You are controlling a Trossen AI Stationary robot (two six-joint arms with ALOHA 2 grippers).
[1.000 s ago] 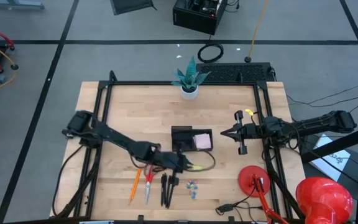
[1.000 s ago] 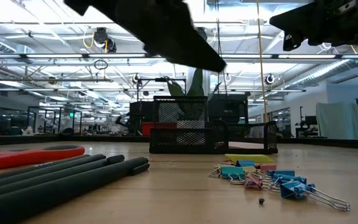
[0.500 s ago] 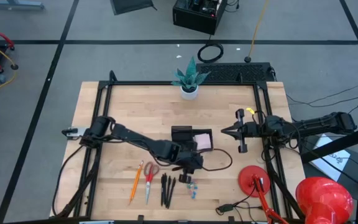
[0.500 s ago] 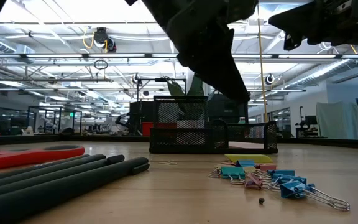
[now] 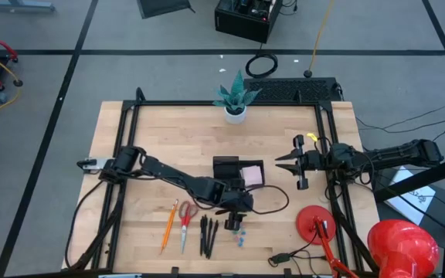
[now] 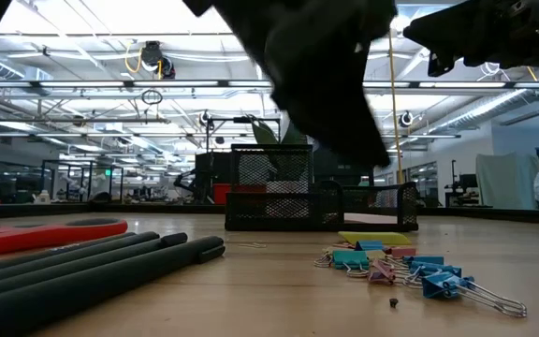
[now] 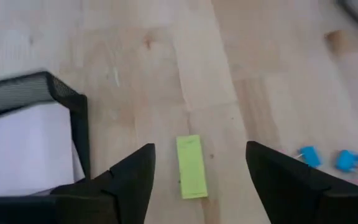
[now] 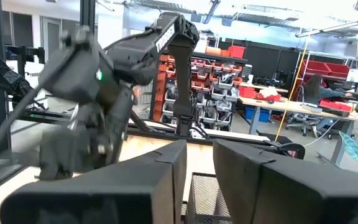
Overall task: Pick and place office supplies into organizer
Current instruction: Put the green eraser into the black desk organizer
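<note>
My left gripper grabs the yellow-green piece (image 7: 191,167) by its long edges next, to place the piece in the black mesh organizer (image 7: 64,96).
My left gripper (image 7: 199,149) hangs open above a small yellow-green strip (image 7: 191,167) that lies flat on the wood just off the black mesh organizer's corner (image 7: 67,99). The strip shows between the two fingers and touches neither. A pink sticky pad (image 5: 252,176) lies in the organizer (image 5: 226,164). Along the near edge lie an orange pencil (image 5: 167,227), red-handled scissors (image 5: 185,224), black pens (image 5: 207,235) and blue clips (image 5: 240,232). My right gripper (image 5: 278,164) hovers to the organizer's right, pointing at it, its fingers (image 8: 166,168) a little apart.
A white plant pot (image 5: 236,113) stands at the far edge. A red round-based object (image 5: 315,222) sits near the right front corner. A black cable (image 5: 273,202) loops over the wood beside my left gripper. Bare wood lies left of the organizer.
My left gripper has come down a little and turned, ending over the yellow-green strip. My right gripper has stayed in place, and its fingertips have parted slightly.
</note>
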